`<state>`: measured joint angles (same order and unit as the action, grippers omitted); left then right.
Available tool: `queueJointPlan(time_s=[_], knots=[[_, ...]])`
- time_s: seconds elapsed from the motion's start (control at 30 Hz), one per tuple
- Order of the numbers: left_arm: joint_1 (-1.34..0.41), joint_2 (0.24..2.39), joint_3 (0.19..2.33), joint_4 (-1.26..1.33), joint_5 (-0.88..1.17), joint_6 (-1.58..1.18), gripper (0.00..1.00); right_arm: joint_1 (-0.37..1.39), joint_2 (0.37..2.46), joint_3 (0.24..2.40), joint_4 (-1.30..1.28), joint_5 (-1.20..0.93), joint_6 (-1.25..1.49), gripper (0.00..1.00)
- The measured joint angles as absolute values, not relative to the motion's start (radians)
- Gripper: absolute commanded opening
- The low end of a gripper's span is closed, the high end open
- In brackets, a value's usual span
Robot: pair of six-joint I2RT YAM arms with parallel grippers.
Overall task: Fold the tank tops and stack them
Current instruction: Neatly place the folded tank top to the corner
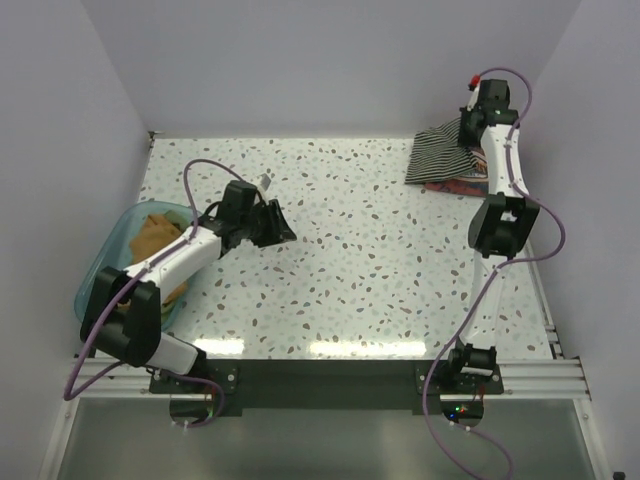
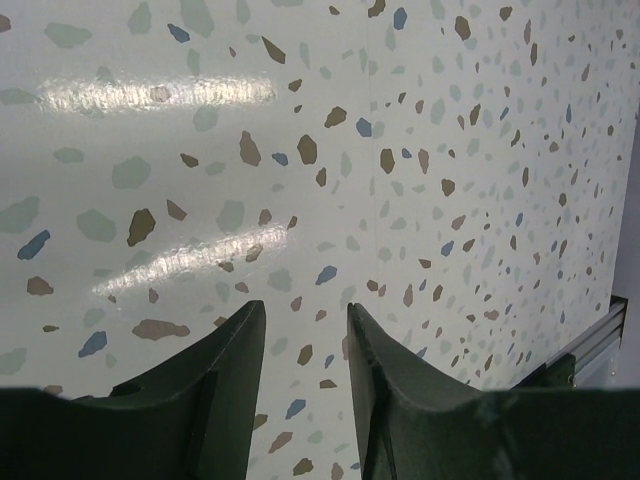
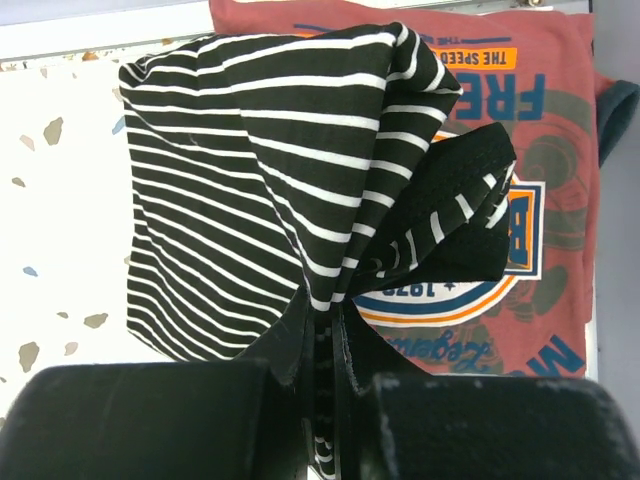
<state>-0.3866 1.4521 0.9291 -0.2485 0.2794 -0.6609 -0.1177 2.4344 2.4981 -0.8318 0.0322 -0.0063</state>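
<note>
The right gripper should move the striped top toward the red top before it lets go, because the striped top would end up crumpled, bunched past the red top's edge and partly on the tabletop.
My right gripper [image 3: 322, 310] is shut on a pinched fold of the black-and-white striped tank top [image 3: 240, 170], which hangs bunched over the rust-red tank top [image 3: 540, 120] with its blue-white graphic. From above, the striped top [image 1: 440, 152] lies at the far right corner with the red one [image 1: 470, 183] peeking out beneath, and the right gripper [image 1: 468, 128] is over them. Mustard-orange tank tops [image 1: 155, 235] sit in the teal bin. My left gripper [image 1: 283, 228] hovers open over bare tabletop, nothing between its fingers [image 2: 240, 350].
The translucent teal bin [image 1: 115, 240] stands at the left edge beside the left arm. White walls close in the table on three sides. A metal rail [image 1: 330, 375] runs along the near edge. Speckled tabletop [image 1: 350, 260] spans the middle.
</note>
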Motion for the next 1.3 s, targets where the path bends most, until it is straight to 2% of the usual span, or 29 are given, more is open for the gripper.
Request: queueJointPlan(time_s=[0.37,0.87,0.9,0.93,0.97,1.0,1.03,1.13,1.3], knots=[[-0.382,1.473,0.929,-0.241,0.303,-0.649,0.43,-0.175,2.434,2.496,-0.806,-0.012,0.031,0.0],[-0.38,1.502,0.929,-0.227,0.319,-0.642,0.42,-0.239,2.416,2.352,-0.734,-0.017,0.077,0.0],[-0.38,1.504,0.929,-0.226,0.321,-0.642,0.42,-0.241,2.416,2.352,-0.732,-0.017,0.081,0.04],[-0.38,1.506,0.929,-0.226,0.322,-0.642,0.42,-0.242,2.416,2.352,-0.731,-0.017,0.087,0.24],[-0.38,1.507,0.929,-0.226,0.323,-0.642,0.42,-0.244,2.416,2.348,-0.729,-0.017,0.1,0.35],[-0.38,1.507,0.929,-0.226,0.323,-0.642,0.43,-0.244,2.416,2.342,-0.723,-0.017,0.107,0.54],[-0.38,1.507,0.929,-0.226,0.325,-0.642,0.43,-0.245,2.416,2.332,-0.715,-0.014,0.118,0.6],[-0.38,1.507,0.929,-0.226,0.327,-0.642,0.43,-0.246,2.409,2.267,-0.678,-0.01,0.139,0.73],[-0.38,1.507,0.929,-0.225,0.332,-0.642,0.43,-0.248,2.386,2.119,-0.632,-0.01,0.184,0.79]])
